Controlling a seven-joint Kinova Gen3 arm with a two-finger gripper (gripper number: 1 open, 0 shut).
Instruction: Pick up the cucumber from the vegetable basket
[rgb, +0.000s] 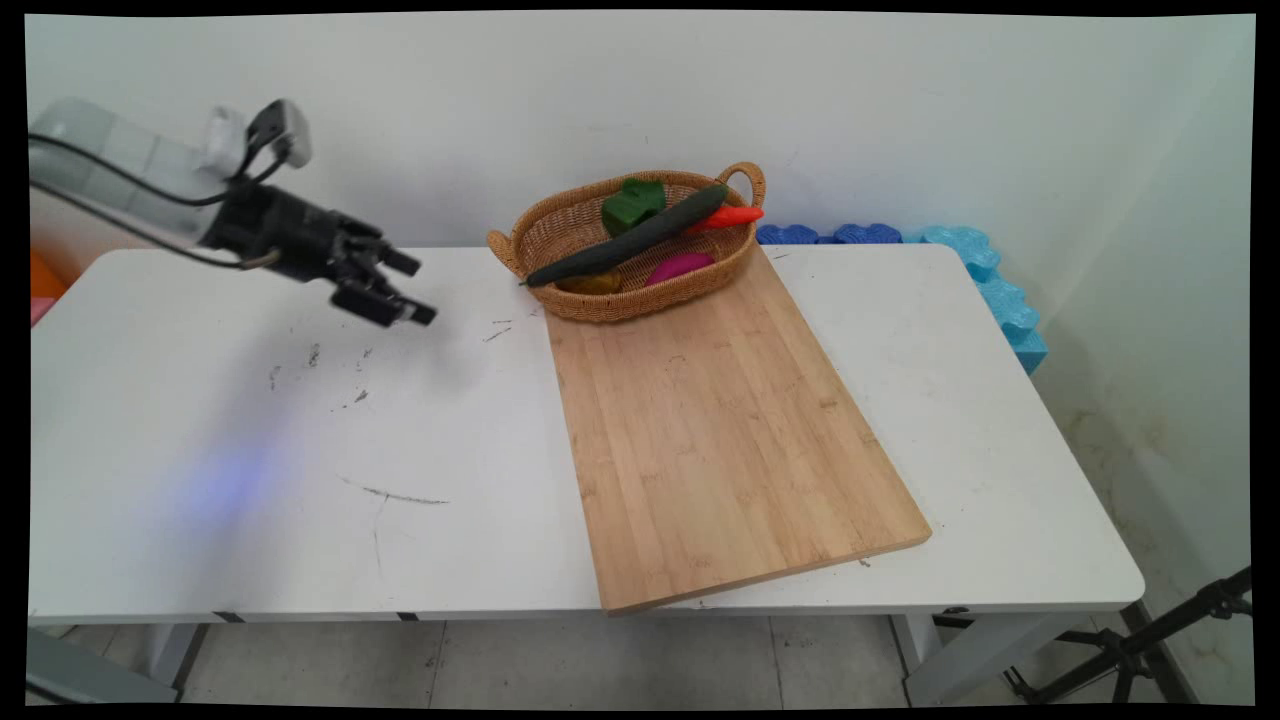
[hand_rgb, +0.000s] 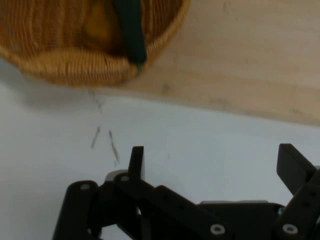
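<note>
The cucumber needs to move from the wicker basket to the cutting board (rgb: 720, 430). My gripper will next grab the long dark green cucumber around its middle (rgb: 630, 242).
My gripper (rgb: 412, 288) hangs open and empty above the white table (rgb: 250, 470), left of the wicker basket (rgb: 575, 300). In the hand view the gripper (hand_rgb: 212, 165) shows two fingers wide apart over bare table, with the basket (hand_rgb: 65, 67) ahead at upper left. The basket stands on the far end of a wooden cutting board (rgb: 720, 430). A long dark green cucumber (rgb: 630, 238) lies across the basket, its tip (hand_rgb: 132, 40) over the rim. Inside are also a green pepper (rgb: 632, 203), a red chilli (rgb: 728, 216), a magenta vegetable (rgb: 680, 267) and a yellow-brown piece (rgb: 590, 284).
The cutting board (hand_rgb: 240, 55) runs from the basket to the table's near edge. Blue foam mats (rgb: 985, 275) lie along the wall at the back right. Dark scuff marks (rgb: 395, 495) streak the table's left half. A black tripod leg (rgb: 1170, 630) stands on the floor at lower right.
</note>
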